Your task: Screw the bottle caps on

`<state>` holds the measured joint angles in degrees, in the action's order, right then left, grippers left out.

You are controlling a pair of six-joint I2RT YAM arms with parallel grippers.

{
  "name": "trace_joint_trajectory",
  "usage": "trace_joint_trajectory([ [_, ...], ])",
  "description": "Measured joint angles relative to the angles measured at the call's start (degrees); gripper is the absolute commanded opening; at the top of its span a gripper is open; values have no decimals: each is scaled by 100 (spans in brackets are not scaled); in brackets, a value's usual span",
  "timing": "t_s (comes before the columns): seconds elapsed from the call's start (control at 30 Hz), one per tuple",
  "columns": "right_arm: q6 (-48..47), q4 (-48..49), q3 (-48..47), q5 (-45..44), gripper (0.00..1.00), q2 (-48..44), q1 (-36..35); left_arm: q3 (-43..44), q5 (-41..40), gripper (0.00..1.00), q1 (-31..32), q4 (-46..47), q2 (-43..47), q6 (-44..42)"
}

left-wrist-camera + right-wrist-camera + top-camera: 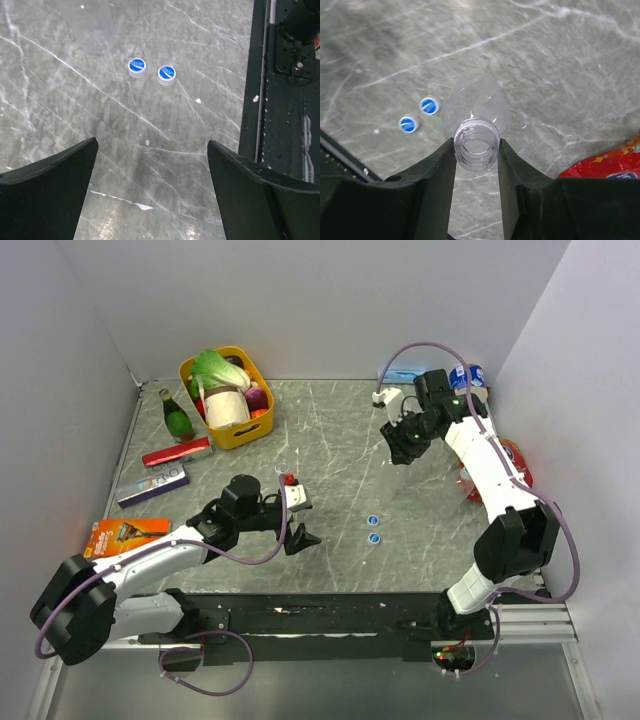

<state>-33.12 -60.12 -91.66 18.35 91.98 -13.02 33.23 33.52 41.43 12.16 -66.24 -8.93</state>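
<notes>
My left gripper grabs the clear bottle by its body (392, 476) (92, 24) next, which leaves the threaded neck free to screw on a blue cap.
Two blue bottle caps (372, 520) (374, 538) lie side by side on the grey marble table, between the arms. They also show in the left wrist view (136, 65) (166, 73) and in the right wrist view (429, 105) (408, 124). My right gripper (476, 150) is shut on the threaded neck of a clear bottle (475, 107), uncapped, held above the table at the far right (403, 443). My left gripper (152, 150) is open and empty, a little left of the caps (303, 518). A third cap and the other bottles are not clearly in view.
A yellow basket (262, 425) of groceries stands at the back left, with a green glass bottle (177, 418), a red box (176, 452), a grey box (152, 485) and an orange packet (127, 534) nearby. A red bag (605, 165) lies at the right wall. A black rail (330, 615) runs along the near edge.
</notes>
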Motion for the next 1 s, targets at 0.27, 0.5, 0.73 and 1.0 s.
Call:
trace_joint_trajectory([
  [0.27,-407,-1049,-1193,1032,13,-520,-787,151,-332,96,166,903,-339,63],
  [0.5,-601,-1552,-1298,1484,11,-946,-1268,503,-616,96,535,1467,-680,61],
  [0.73,-621,-1718,-1408,1923,11,-935,-1379,590,-614,96,754,1587,-960,57],
  [1.0,-621,-1727,-1698,2277,12,-911,-1499,702,-479,93,767,1587,-1141,37],
])
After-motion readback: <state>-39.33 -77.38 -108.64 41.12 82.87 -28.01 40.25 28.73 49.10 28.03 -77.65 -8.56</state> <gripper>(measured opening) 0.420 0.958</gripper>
